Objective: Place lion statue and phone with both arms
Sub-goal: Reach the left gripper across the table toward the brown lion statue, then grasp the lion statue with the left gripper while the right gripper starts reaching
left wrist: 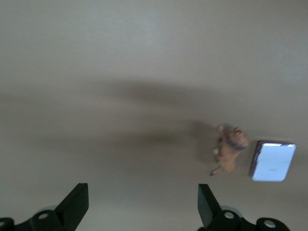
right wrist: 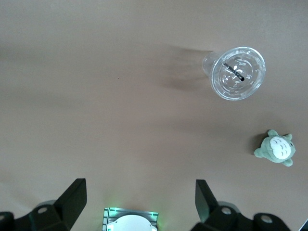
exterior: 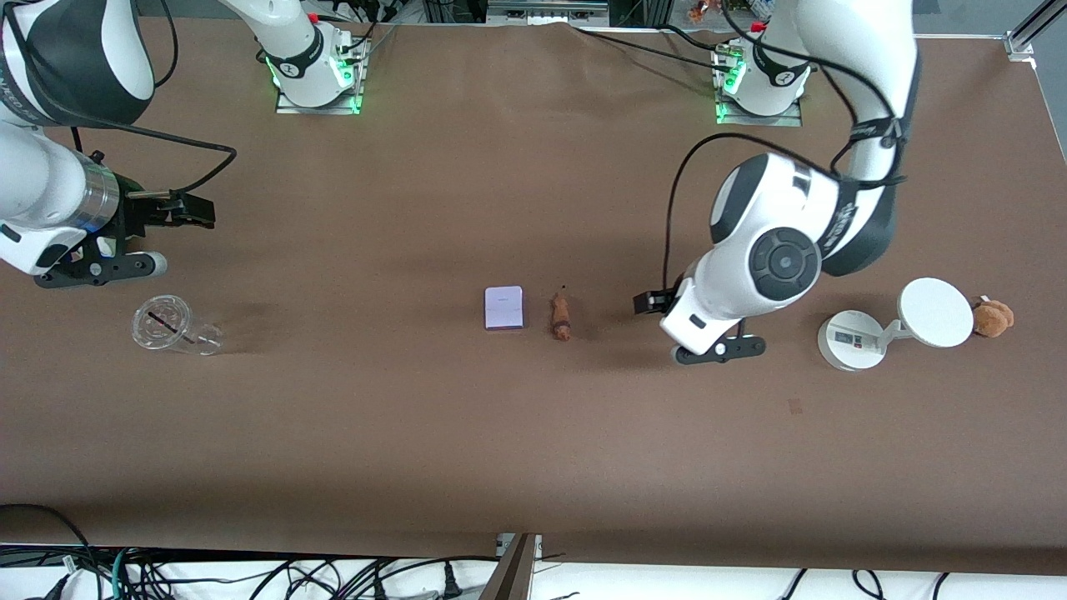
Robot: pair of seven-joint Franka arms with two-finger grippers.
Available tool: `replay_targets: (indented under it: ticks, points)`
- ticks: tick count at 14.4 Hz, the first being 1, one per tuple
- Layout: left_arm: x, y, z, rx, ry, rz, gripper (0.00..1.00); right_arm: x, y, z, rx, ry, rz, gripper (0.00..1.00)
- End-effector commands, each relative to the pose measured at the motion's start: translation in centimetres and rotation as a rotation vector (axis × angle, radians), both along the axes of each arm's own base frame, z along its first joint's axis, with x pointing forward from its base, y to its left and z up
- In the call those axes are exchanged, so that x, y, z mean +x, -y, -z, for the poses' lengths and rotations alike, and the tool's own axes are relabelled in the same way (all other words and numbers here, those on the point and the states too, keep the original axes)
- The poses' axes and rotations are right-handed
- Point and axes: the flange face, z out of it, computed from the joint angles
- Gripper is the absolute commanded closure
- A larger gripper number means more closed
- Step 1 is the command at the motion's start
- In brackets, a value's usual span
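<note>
The lion statue needs to be placed and is still on the table, so my left gripper will next grab it by its collared neck [exterior: 561, 322] [left wrist: 234, 145].
The phone [exterior: 504, 308], a pale lavender slab, lies flat near the table's middle. The lion statue [exterior: 561, 317], small and orange-brown, lies right beside it, toward the left arm's end. Both also show in the left wrist view, the lion statue [left wrist: 231, 151] next to the phone [left wrist: 273, 161]. My left gripper [exterior: 648, 302] hangs over bare table beside the lion statue; it is open and empty [left wrist: 142, 190]. My right gripper [exterior: 187, 210] is over bare table at the right arm's end; it is open and empty [right wrist: 139, 187].
A clear lidded cup [exterior: 171, 325] stands upright at the right arm's end. A white round-based device with a disc [exterior: 884, 329] and a brown plush toy [exterior: 992, 317] sit at the left arm's end. A green plush toy [right wrist: 275, 148] shows near the cup [right wrist: 238, 72].
</note>
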Motion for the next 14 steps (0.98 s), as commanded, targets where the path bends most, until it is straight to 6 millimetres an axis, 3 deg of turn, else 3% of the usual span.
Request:
replay_targets:
  ticks: [1,6,8,12,14]
  points:
    - [-0.1,4.0,4.4,0.001,0.025,-0.056,0.00,0.3,-0.3,-0.1,-0.009,0.007,0.012,0.00]
    - [-3.9,12.6,8.3,0.009,0.063,-0.126,0.00,0.3,-0.2,-0.1,-0.010,0.007,0.015,0.00]
    - [-4.9,14.6,10.5,0.014,0.079,-0.153,0.00,0.3,-0.3,-0.1,-0.010,0.007,0.014,0.00]
    - [-5.1,15.2,14.4,0.024,0.099,-0.164,0.00,0.3,-0.3,0.0,-0.008,0.006,0.014,0.00]
    - [-5.1,15.2,15.3,0.028,0.106,-0.162,0.00,0.3,-0.4,0.0,-0.007,0.006,0.012,0.00]
